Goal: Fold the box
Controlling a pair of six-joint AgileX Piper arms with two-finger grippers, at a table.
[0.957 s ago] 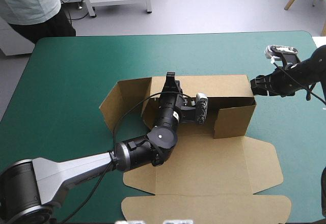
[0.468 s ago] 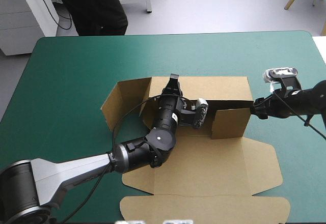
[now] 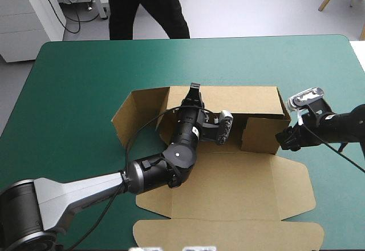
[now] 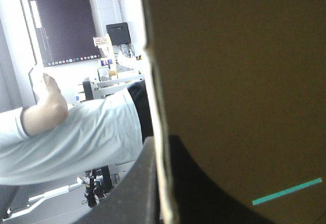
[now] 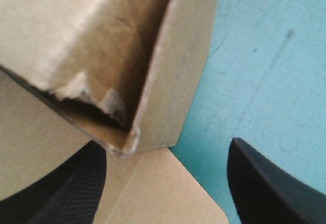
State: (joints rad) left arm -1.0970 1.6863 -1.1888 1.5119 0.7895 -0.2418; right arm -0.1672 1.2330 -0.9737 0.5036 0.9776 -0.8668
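Observation:
My right gripper is to grab the box's raised side [image 5: 186, 66] by its top edge [image 5: 162, 51] next, so that it can hold the box's side upright for folding.
The brown box [image 3: 239, 188] lies mid-table with its back wall [image 3: 239, 97] and right side wall [image 3: 259, 136] raised and the lid flat toward the near edge. My left gripper [image 3: 194, 93] reaches from inside the box up to the back wall's top edge. In the left wrist view the left gripper [image 4: 165, 183] is shut on that board [image 4: 244, 81], whose edge runs up between the black fingers. My right gripper [image 3: 283, 140] sits at the side wall's near corner. In the right wrist view the right gripper [image 5: 165, 150] is open, with the box corner [image 5: 127, 140] between its fingers.
The box's left flap [image 3: 128, 120] splays outward on the teal-green cover [image 3: 85, 80]. A long front flap [image 3: 228, 231] reaches almost to the table's near edge. Bare cover shows beside the right gripper [image 5: 265, 56] and along the table's far side.
My right gripper has moved from the box's far right corner toward the near end of the right side wall, and that wall has swung slightly outward. The left gripper has stayed on the back wall.

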